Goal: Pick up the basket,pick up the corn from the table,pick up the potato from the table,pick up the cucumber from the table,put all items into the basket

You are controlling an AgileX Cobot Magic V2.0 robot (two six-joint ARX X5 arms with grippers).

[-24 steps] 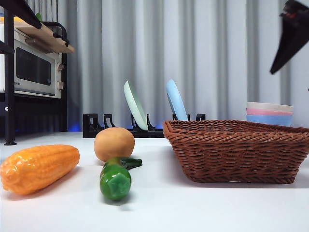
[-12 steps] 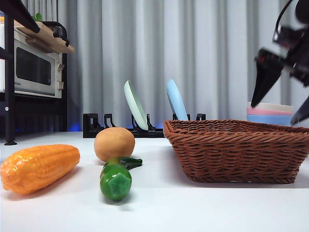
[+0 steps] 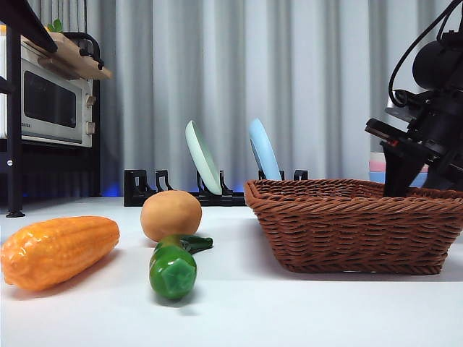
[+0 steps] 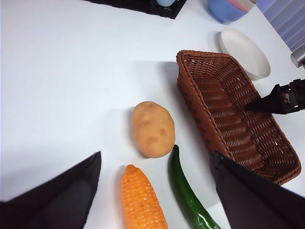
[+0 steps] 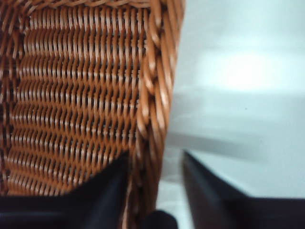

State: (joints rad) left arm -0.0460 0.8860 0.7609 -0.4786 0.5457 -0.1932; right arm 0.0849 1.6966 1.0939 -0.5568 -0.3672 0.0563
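Observation:
Next, my right gripper grabs the basket by its braided rim [image 5: 153, 109] to bring the basket over for the corn, potato and cucumber.
The brown wicker basket [image 3: 347, 231] [image 4: 224, 109] stands on the white table at the right. My right gripper [image 3: 427, 184] [image 5: 155, 164] has come down over its right-hand rim [image 5: 152, 86] and is closing on it, one jaw inside the basket and one outside. The orange corn [image 3: 58, 249] [image 4: 140, 200], the tan potato [image 3: 171, 214] [image 4: 152, 129] and the green cucumber [image 3: 173, 264] [image 4: 188, 198] lie together on the table left of the basket. High above them my left gripper [image 4: 155, 153] hangs open and holds nothing.
A black dish rack [image 3: 145, 189] with a green plate and a blue plate stands behind the potato. Stacked bowls [image 3: 376, 170] [image 4: 228, 7] and a white plate [image 4: 244, 51] sit beyond the basket. A microwave [image 3: 51, 105] on a shelf is at the far left.
The right arm has dropped from the upper right corner down to the basket's rim. The basket, corn, potato and cucumber have not moved.

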